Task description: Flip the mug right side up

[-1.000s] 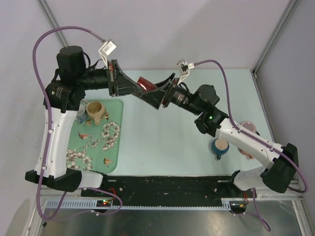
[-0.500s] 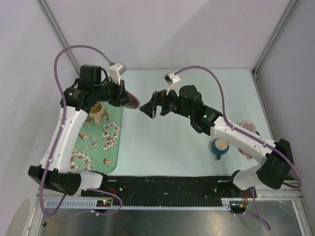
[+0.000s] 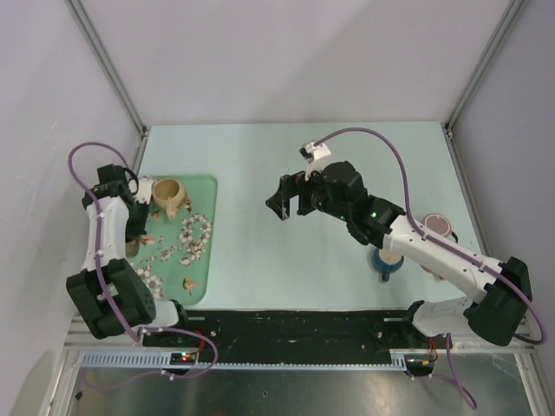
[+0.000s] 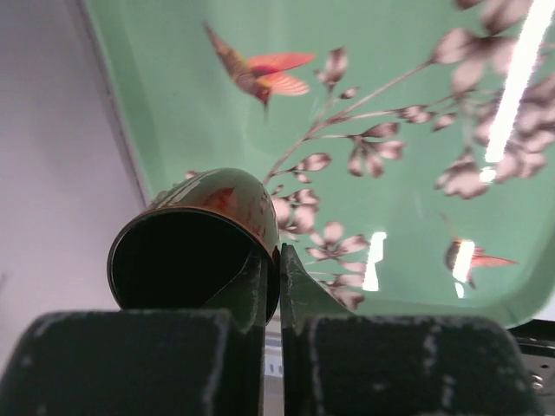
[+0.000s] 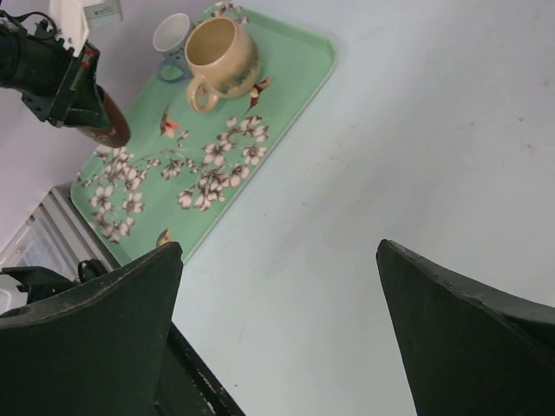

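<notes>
The red-brown cup is hanging above the tray and would fall by the tray's side edge if I opened now. My left gripper should keep holding the cup, lower it about 5 cm and move it about 4 cm outward first, then let go.
The tan mug [image 3: 169, 195] stands at the far end of the green tray [image 3: 208, 186], mouth up; the right wrist view shows its pale inside and side handle [image 5: 221, 52]. My left gripper [image 4: 279, 251] is shut on the rim of a red-brown cup [image 4: 217, 204] with a dark inside. It holds the cup just above the tray's left edge [image 3: 133, 238], apart from the tan mug. My right gripper [image 5: 277, 247] [image 3: 282, 204] is open and empty above bare table, right of the tray.
A small grey-blue mug [image 5: 173, 35] stands beside the tan mug at the tray's far left corner. A dark blue mug [image 3: 388, 258] and a pinkish cup [image 3: 438, 227] stand at the right, under my right arm. The side wall runs close along the tray's left.
Both grippers met high over the table's middle at the red-brown cup. The right one let go and drew back. My left arm swung left and down with the cup to the tray's left edge.
</notes>
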Tool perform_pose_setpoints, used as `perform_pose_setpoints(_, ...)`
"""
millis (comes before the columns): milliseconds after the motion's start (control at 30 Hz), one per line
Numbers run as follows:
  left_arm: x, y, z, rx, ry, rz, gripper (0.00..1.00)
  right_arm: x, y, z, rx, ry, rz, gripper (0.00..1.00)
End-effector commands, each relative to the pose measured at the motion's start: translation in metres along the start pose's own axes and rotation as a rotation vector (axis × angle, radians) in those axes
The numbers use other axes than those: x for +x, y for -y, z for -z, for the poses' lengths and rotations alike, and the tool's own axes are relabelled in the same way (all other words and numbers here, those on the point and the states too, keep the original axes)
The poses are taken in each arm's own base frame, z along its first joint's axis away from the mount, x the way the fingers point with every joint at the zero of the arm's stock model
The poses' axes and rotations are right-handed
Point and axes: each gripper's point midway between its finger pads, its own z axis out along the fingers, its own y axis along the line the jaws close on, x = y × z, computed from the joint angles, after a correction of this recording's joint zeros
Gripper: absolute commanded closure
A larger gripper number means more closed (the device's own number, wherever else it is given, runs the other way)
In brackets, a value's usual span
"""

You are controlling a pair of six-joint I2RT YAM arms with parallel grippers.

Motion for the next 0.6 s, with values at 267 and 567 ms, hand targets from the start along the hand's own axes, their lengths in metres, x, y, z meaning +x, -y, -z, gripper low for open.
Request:
perform_pose_setpoints(267,-0.018,-0.029,-0.056,-0.025,0.08,0.007,1.0,-0.034,0.03,0.035,0.135,0.144,0.04,0.01)
perform_pose_setpoints(567,-0.022,-0.01,-0.066,0.058,0.187,0.019,1.0,0.026,0.143,0.099,0.643,-0.022,-0.155,0.01)
